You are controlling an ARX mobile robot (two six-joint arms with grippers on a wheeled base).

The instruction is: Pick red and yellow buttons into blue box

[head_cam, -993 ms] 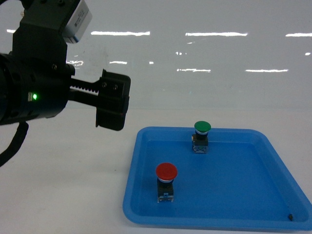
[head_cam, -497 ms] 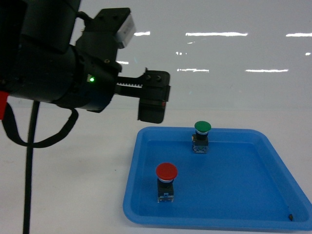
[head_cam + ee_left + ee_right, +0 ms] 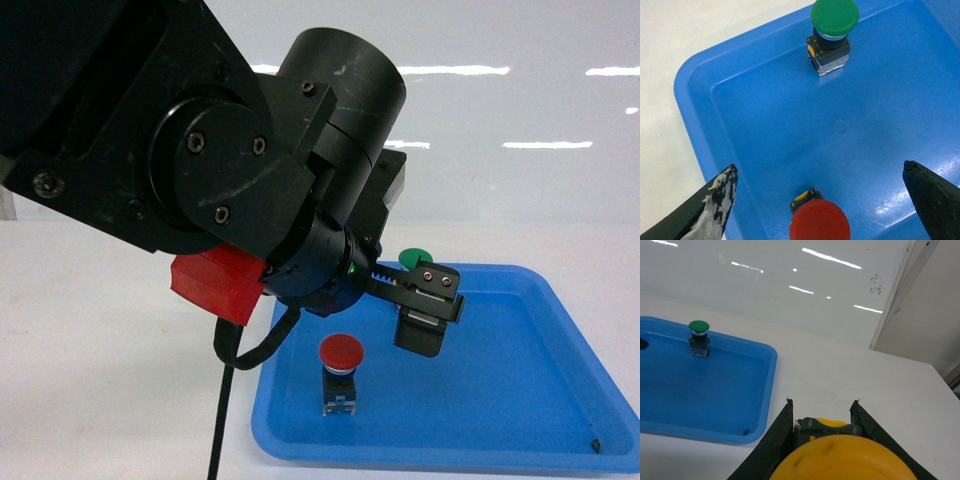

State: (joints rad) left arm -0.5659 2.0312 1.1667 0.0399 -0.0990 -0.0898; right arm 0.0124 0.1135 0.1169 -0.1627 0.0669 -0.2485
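Observation:
My left gripper picks up the red button by the black body under its round red cap (image 3: 341,350) next, to move it from the tray into the blue box.
The red button (image 3: 341,352) stands upright in the shallow blue tray (image 3: 520,400), near its front left corner. My left gripper (image 3: 428,315) hovers open over the tray, just right of and behind the red button. In the left wrist view the red button's cap (image 3: 819,223) lies low between the wide-apart fingers (image 3: 715,200), touching neither. My right gripper (image 3: 822,409) is shut on the yellow button (image 3: 845,457), held above the white table to the right of the tray; it is outside the head view. The blue box is out of view.
A green button (image 3: 835,17) stands at the back of the tray (image 3: 765,125), also seen as the green button (image 3: 699,326) from the right wrist. The left arm (image 3: 200,150) fills the head view's upper left. A white wall panel (image 3: 925,305) rises at the table's far right.
The left arm has swung right and down from beside the tray. Its gripper now hangs low over the tray by the red button. The buttons in the tray have not moved.

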